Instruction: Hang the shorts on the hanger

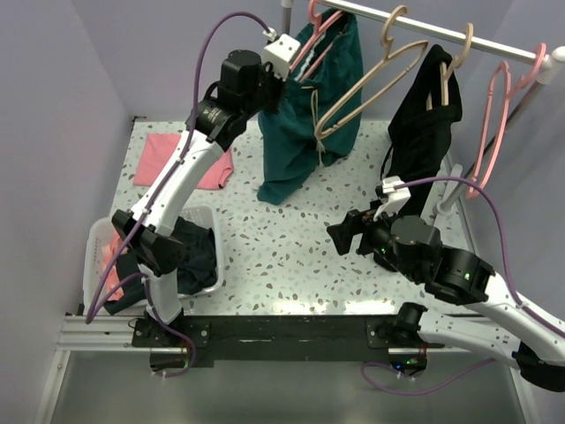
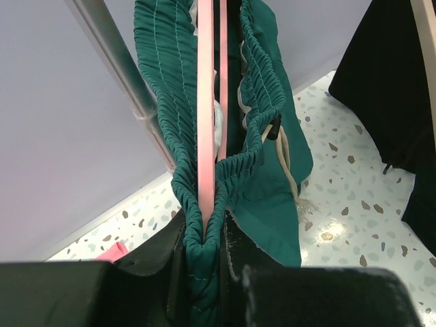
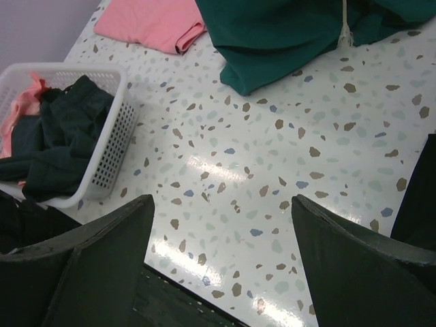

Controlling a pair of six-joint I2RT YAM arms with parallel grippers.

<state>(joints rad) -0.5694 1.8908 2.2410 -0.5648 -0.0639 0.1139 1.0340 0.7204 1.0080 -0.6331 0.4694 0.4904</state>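
Observation:
The hanger bar runs inside the shorts' waistband, the hanger's hook on the bar at the back. The shorts would rest on it, so my left gripper now opens.
The teal-green shorts [image 1: 305, 124] hang over the salmon-pink hanger [image 1: 311, 25], whose hook is on the rail at the back; their lower end rests on the table. My left gripper [image 1: 272, 87] is raised to the rail. In the left wrist view its jaws [image 2: 204, 235] are shut on the gathered waistband of the shorts [image 2: 269, 184], with the hanger bar [image 2: 206, 102] running into the fold. The cream drawstring [image 2: 289, 167] dangles at the right. My right gripper [image 1: 344, 234] is open and empty, held well above the table [image 3: 221, 204]; the shorts' hem [image 3: 293, 41] lies ahead of it.
The rail [image 1: 441, 31] also carries tan hangers [image 1: 380, 75], a black garment [image 1: 424, 124] and another pink hanger [image 1: 494, 115]. A flat pink cloth [image 1: 168, 159] lies at the back left. A white basket [image 1: 207, 216] of clothes stands at the front left, by the left arm.

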